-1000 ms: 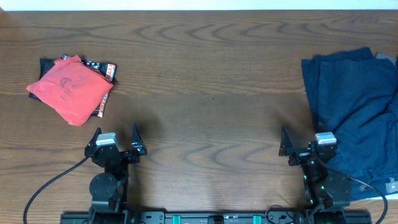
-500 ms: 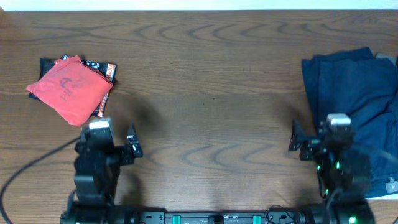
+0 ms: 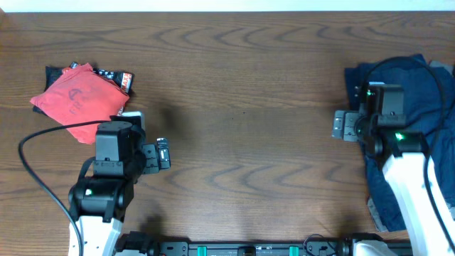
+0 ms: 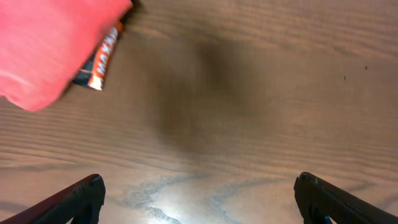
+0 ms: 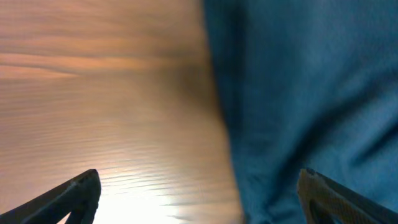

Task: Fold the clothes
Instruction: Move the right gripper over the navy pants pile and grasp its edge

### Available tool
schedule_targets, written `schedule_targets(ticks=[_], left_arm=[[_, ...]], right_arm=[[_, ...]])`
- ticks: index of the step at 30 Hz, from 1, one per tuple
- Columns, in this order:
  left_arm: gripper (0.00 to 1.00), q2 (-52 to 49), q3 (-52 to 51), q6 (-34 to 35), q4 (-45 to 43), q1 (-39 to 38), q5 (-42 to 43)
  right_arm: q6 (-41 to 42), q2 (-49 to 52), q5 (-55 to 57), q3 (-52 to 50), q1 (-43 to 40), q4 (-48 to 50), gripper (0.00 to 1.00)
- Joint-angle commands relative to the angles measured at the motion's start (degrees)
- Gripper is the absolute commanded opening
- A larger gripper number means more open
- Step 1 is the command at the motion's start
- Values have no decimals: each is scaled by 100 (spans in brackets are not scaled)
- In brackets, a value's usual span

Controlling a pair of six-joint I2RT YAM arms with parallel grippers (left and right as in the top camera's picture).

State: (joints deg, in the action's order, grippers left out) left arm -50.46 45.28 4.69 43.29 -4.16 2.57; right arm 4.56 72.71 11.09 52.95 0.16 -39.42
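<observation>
The navy-blue clothes (image 3: 419,92) need to be pulled across the table for folding, so my right gripper should next grab them by their edge bordering the wood.
A pile of dark navy-blue clothes (image 3: 419,92) lies at the table's right edge; its left edge fills the right half of the right wrist view (image 5: 305,99). My right gripper (image 3: 345,126) is open and empty, raised over the pile's left edge, one finger over wood and one over cloth (image 5: 199,193). My left gripper (image 3: 162,154) is open and empty above bare wood (image 4: 199,193), to the right of and below a folded red garment (image 3: 78,103).
The red garment (image 4: 50,43) lies on a dark item with an orange-and-white printed band (image 3: 117,78) at the table's left. A grey-white item (image 3: 441,67) peeks out at the far right edge by the navy pile.
Both arms have risen from the front edge and reached forward. The right gripper moved up to the navy pile's left edge; the left moved toward the red garment. The clothes have not moved.
</observation>
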Motion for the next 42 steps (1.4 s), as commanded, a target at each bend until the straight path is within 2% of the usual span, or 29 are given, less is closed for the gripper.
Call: schedule_targets(ticks=[1, 2, 5, 9, 18, 23, 27, 33, 42], left_arm=[[98, -120, 114, 55, 15, 33, 153], [98, -151, 114, 57, 15, 33, 153], [98, -197, 114, 57, 15, 33, 153], [98, -197, 114, 57, 11, 33, 153], [98, -197, 114, 57, -13, 33, 153], [98, -197, 114, 57, -44, 33, 153], [98, -197, 114, 57, -72, 33, 153], [98, -197, 114, 57, -70, 33, 153], [98, -197, 114, 57, -70, 33, 153]], right_arm=[[787, 579, 1305, 83, -367, -28, 90], [885, 754, 1364, 83, -481, -28, 83], [1222, 1305, 1368, 83, -876, 2, 79], [1276, 1904, 1141, 83, -1211, 234, 73], [1274, 2465, 767, 83, -1285, 584, 73], [1169, 2481, 313, 83, -1285, 743, 79], [968, 2481, -155, 83, -1285, 894, 79], [955, 2481, -26, 81, -1285, 839, 79], [1088, 2481, 393, 57, -1287, 782, 72]])
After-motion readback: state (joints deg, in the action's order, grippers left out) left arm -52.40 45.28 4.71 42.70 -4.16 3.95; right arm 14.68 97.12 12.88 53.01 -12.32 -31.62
